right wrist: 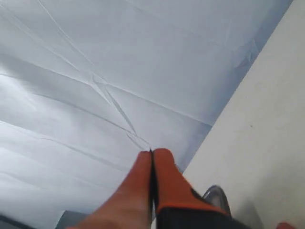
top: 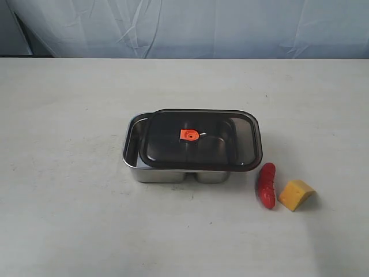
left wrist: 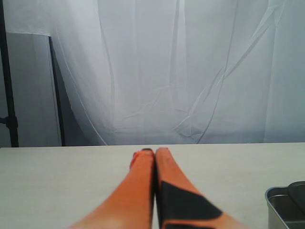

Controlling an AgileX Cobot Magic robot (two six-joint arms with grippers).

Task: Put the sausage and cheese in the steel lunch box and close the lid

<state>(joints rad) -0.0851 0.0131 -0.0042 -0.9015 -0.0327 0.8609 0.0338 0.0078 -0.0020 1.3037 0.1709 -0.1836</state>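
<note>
My right gripper is going to uncover the steel lunch box next, so it will grab the dark tinted lid by its rim.
The steel lunch box stands mid-table with the dark tinted lid lying askew on it, shifted right, its orange valve tab at the centre. To its right lie the red sausage and, just beyond it, the yellow-orange cheese. Neither gripper shows in the exterior view. My left gripper is shut with nothing in it, low over the table, the box's corner off to one side. My right gripper is shut too, empty, with the box's rim behind its fingers.
The white table runs back to a pale draped cloth. A dark stand pole rises at the table's far edge in the left wrist view.
</note>
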